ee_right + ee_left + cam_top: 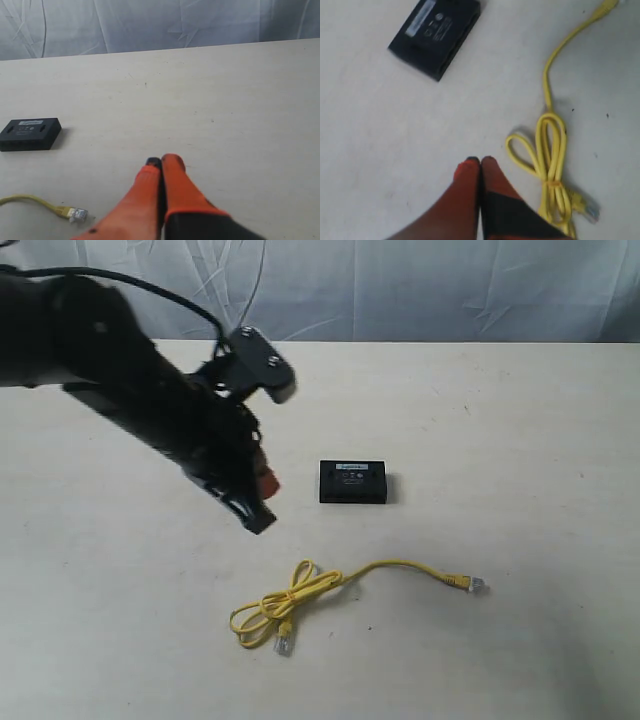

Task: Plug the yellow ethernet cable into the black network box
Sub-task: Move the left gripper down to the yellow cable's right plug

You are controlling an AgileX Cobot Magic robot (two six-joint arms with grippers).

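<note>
The yellow ethernet cable needs to be plugged into the black network box [352,481], so my left gripper needs to grab the cable by the straight cord behind its plug [415,565].
The black network box [352,481] lies flat near the middle of the table, with its pale label strip on top. The yellow ethernet cable [300,592] lies in front of it, partly bundled in a loop. One clear plug [477,585] points right and the other [285,645] sits at the loop's near end. My left gripper [262,510] hovers left of the box and above the loop, shut and empty. In the left wrist view its tips [480,161] are pressed together beside the cable [551,150], with the box [435,37] further off. My right gripper [161,161] is shut and empty, apart from the box [30,133] and a cable plug [77,214].
A pale wrinkled curtain [420,285] hangs behind the table's far edge [450,342]. The bulky black left arm [110,370] reaches in over the table's left side. The right arm is outside the exterior view.
</note>
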